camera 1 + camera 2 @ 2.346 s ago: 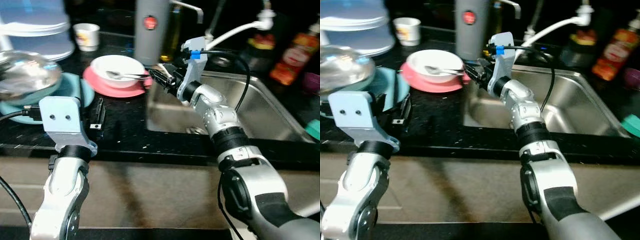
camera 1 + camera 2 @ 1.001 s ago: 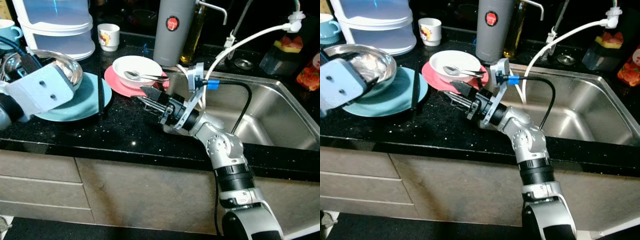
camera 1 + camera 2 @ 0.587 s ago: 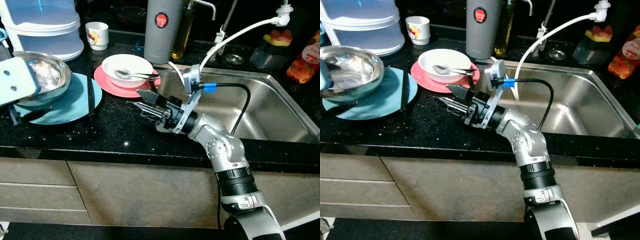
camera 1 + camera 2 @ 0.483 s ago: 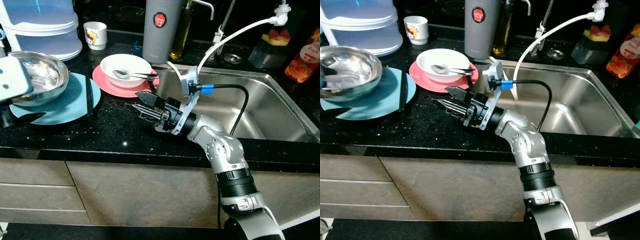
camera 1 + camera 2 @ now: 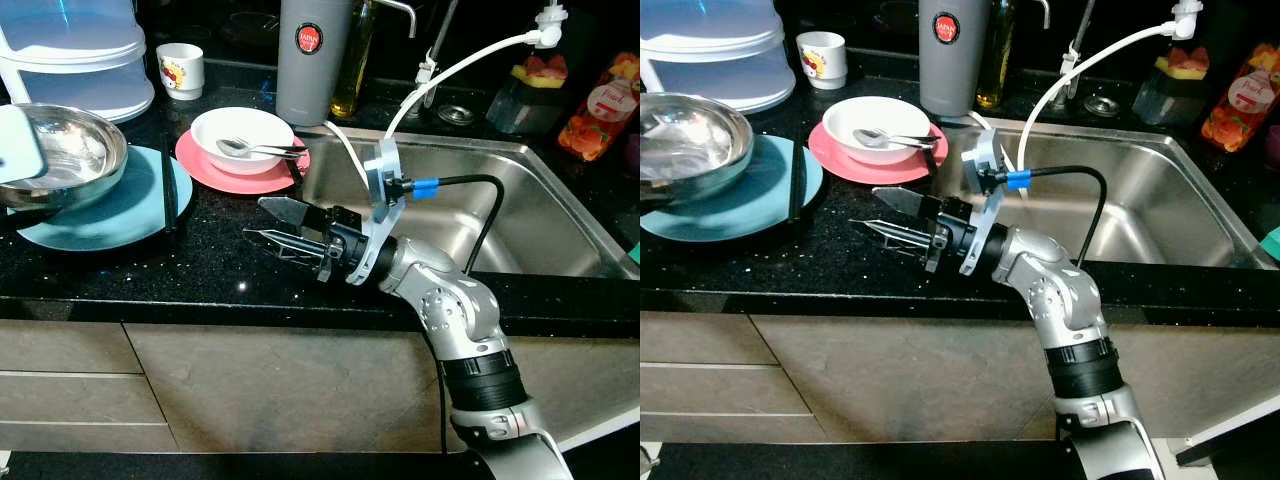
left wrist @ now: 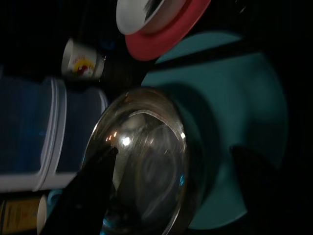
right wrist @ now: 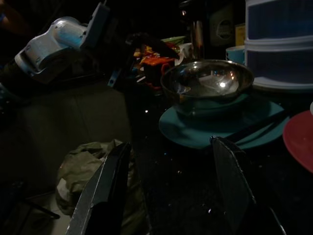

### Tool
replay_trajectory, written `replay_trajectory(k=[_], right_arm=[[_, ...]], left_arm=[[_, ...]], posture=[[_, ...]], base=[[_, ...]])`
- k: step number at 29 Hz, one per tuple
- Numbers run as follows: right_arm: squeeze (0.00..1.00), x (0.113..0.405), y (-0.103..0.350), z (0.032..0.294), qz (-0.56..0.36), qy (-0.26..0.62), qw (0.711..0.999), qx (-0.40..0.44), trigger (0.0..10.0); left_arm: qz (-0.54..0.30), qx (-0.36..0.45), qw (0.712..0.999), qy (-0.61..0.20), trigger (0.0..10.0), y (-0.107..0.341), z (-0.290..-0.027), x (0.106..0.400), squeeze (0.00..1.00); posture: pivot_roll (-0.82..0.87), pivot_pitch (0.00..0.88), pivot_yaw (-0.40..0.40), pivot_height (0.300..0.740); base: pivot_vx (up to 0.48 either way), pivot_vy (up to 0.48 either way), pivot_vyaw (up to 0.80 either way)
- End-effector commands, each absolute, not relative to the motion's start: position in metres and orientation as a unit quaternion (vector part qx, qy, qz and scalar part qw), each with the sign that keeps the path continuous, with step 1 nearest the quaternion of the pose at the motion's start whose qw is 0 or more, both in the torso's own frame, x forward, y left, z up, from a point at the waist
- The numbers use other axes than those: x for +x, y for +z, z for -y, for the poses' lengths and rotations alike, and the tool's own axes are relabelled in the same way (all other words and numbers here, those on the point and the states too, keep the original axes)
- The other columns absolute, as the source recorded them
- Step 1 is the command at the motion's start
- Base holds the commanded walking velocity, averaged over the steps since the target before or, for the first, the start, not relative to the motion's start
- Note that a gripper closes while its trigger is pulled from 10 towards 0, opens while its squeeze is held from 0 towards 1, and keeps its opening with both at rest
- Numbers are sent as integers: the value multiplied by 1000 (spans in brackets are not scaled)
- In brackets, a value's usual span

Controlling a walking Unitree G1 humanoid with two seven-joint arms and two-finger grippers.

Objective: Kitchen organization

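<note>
My left gripper grabs the steel bowl by its thin rim (image 6: pixel 182 142) next, since the bowl is too wide and round for my fingers.
A steel bowl (image 5: pixel 62 152) rests on a teal plate (image 5: pixel 115 212) at the counter's left, with black chopsticks (image 5: pixel 170 185) lying across the plate. My left gripper (image 6: pixel 175 152) hovers open over the bowl, one finger (image 6: pixel 83 193) across its rim. Its wrist mount (image 5: pixel 15 140) shows at the left edge. A white bowl (image 5: pixel 240 135) with a spoon sits on a pink plate (image 5: pixel 250 180). My right gripper (image 5: pixel 256 220) is open and holds nothing, low over the black counter between the pink plate and the front edge. Its fingers (image 7: pixel 105 191) point toward the steel bowl (image 7: pixel 208 85).
A steel sink (image 5: pixel 520 210) lies to the right, with a white hose (image 5: pixel 470 65) arching over it. A grey flask (image 5: pixel 305 60), a white cup (image 5: pixel 180 70), stacked plastic containers (image 5: pixel 80 60) and bottles (image 5: pixel 590 110) line the back. The counter's front edge is close below my right gripper.
My right gripper has drawn back from the white bowl and now sits lower, nearer the counter's front. The left wrist has slid left toward the frame's edge. The camera has shifted too.
</note>
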State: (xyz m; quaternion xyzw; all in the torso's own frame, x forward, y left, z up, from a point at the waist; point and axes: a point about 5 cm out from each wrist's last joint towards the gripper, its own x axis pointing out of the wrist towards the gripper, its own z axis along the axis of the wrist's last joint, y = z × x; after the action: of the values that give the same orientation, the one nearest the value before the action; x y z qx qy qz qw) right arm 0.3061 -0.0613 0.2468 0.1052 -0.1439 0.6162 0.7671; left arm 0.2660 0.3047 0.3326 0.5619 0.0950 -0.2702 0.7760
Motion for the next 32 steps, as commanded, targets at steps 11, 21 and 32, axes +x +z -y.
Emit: replay_trajectory(k=[11, 21, 32], right_arm=[[0, 321, 240, 67, 135, 544, 822, 102, 10000], [0, 325, 240, 73, 137, 519, 839, 86, 10000], [0, 321, 240, 87, 126, 506, 851, 63, 10000]], left_arm=[[-112, 584, 755, -276, 10000, 326, -309, 271, 0], [-87, 592, 761, -252, 10000, 325, -311, 287, 0], [-108, 578, 765, -264, 10000, 306, -316, 303, 0]], posture=[[184, 6, -97, 740], [157, 15, -102, 740], [94, 67, -106, 740]], base=[[0, 0, 360], [0, 0, 0], [0, 0, 0]])
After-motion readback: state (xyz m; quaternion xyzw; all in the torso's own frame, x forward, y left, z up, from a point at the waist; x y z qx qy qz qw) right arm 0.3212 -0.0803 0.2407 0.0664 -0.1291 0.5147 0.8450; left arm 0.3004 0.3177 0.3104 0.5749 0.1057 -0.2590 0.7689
